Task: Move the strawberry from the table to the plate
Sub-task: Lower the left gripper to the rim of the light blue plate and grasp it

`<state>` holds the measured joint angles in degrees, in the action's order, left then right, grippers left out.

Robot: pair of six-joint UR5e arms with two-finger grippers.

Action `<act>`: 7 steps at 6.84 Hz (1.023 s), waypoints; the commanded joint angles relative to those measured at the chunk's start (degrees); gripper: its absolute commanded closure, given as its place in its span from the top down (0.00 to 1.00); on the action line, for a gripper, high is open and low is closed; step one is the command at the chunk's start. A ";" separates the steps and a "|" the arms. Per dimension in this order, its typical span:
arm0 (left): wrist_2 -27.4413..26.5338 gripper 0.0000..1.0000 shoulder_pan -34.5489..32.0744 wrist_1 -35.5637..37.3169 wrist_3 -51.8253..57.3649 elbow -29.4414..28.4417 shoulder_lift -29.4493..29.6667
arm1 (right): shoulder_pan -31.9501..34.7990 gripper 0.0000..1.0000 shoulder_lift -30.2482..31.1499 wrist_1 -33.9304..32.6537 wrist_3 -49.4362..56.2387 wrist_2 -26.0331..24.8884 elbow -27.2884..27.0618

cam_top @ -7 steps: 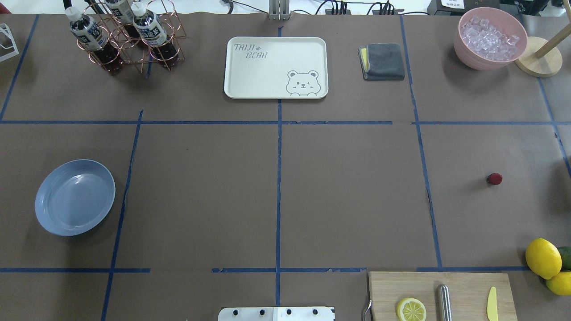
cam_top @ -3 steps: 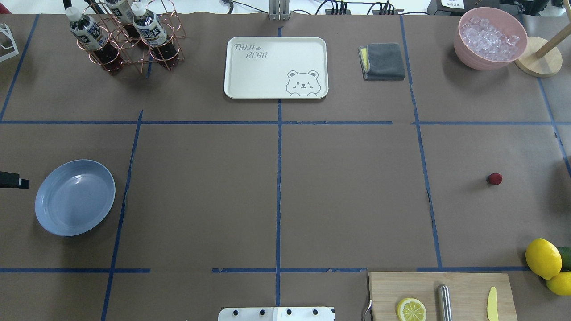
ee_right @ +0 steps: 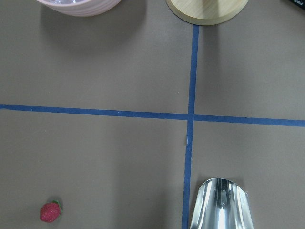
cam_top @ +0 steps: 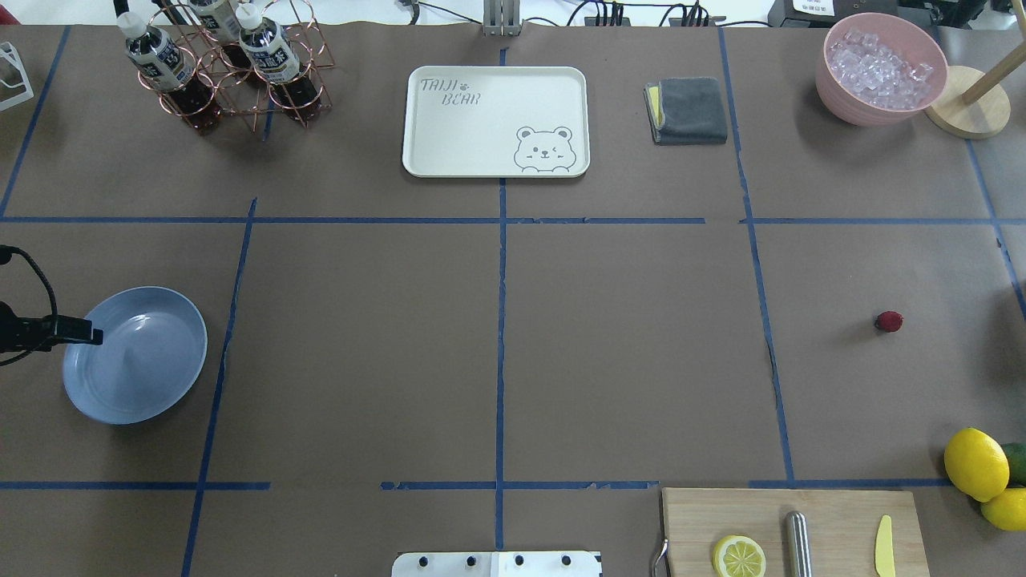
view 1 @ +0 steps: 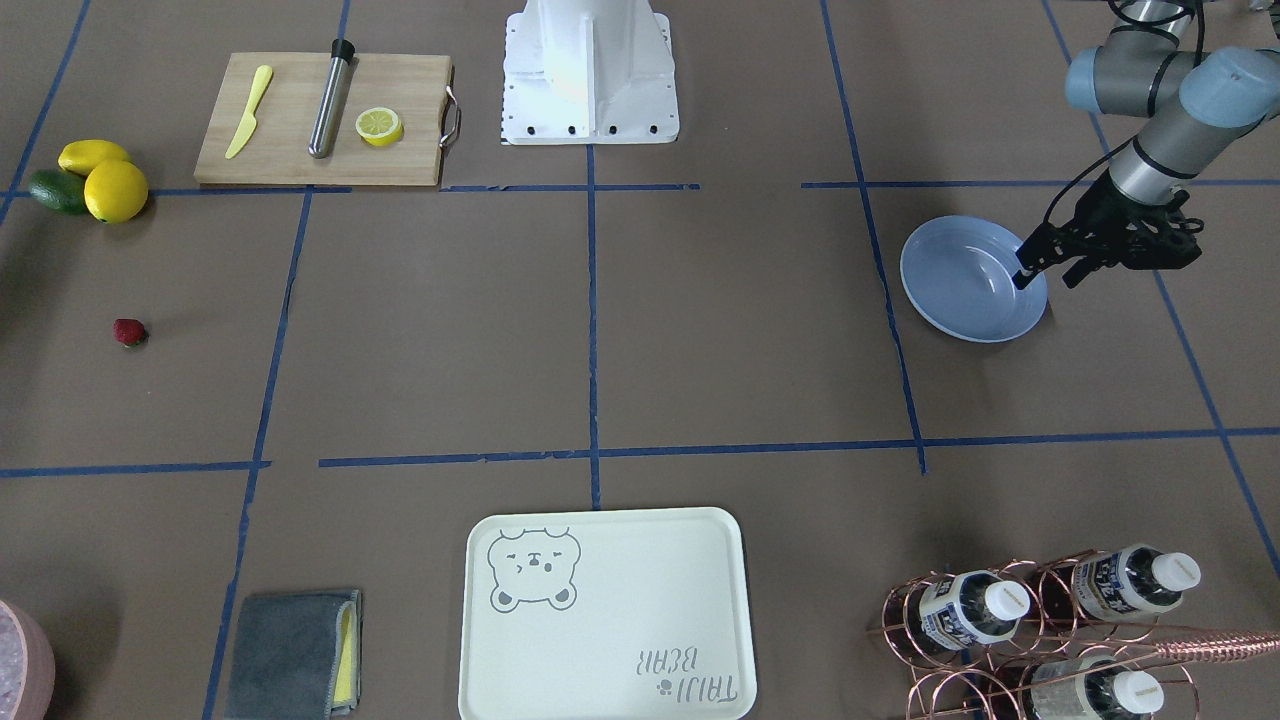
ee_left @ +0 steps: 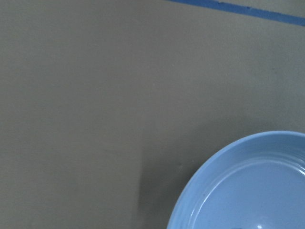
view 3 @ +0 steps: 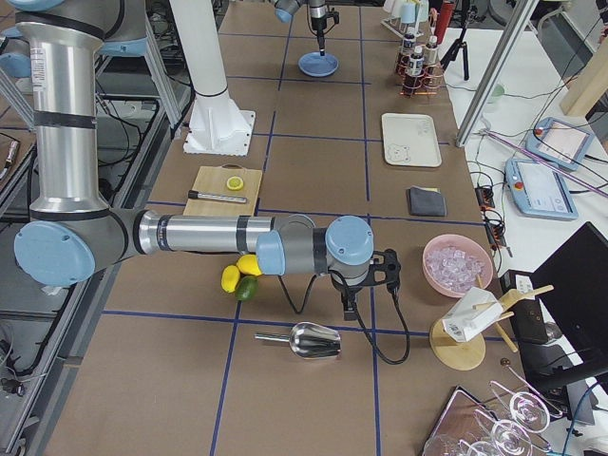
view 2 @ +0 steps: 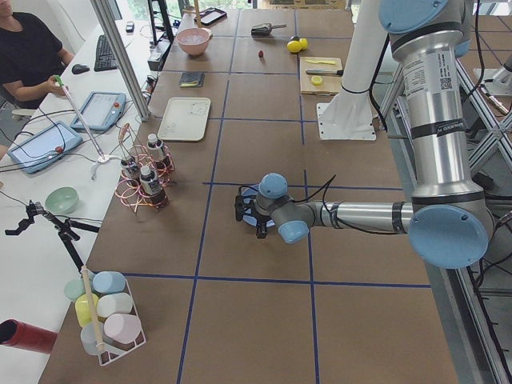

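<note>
Next, the left gripper grabs the plate by its outer rim (view 1: 1030, 300), to bring the plate to the middle of the table.
The strawberry (cam_top: 888, 321) lies alone on the table (cam_top: 625, 344) at its right side, small and dark red; it also shows low in the right wrist view (ee_right: 50, 212) and in the front view (view 1: 129, 332). The light-blue plate (cam_top: 144, 361) sits empty at the far left. My left gripper (view 1: 1045, 280) hangs over the plate's outer rim (view 1: 1030, 300), fingers spread, open and empty. My right gripper (view 3: 347, 309) shows only in the exterior right view, near the lemons; it is open.
Lemons and a lime (cam_top: 982, 469) lie near the strawberry. A cutting board (cam_top: 793, 529) carries a lemon half, a metal rod and a knife. A metal scoop (ee_right: 219, 205), ice bowl (cam_top: 882, 68), cloth (cam_top: 689, 110), bear tray (cam_top: 495, 120) and bottle rack (cam_top: 232, 64) stand around.
My left gripper came in from the left edge of the overhead view and now reaches over the plate's left rim. The strawberry and plate have not moved.
</note>
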<state>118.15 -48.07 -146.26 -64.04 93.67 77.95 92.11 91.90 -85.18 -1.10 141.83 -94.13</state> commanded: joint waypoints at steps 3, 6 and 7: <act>-0.20 0.64 0.96 -0.17 0.14 -0.51 -0.16 | 0.00 1.00 0.03 -0.16 -0.13 0.99 -0.53; -0.20 0.48 1.14 -0.08 0.23 -0.68 -0.60 | 0.09 1.00 0.38 -0.60 -0.13 1.08 -1.41; -0.20 0.33 1.14 0.09 0.23 -0.60 -0.69 | 0.09 1.00 0.38 -0.60 -0.13 1.08 -1.32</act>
<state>117.94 -46.98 -146.30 -63.81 93.02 77.37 92.19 92.21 -85.71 -1.23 142.90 -95.37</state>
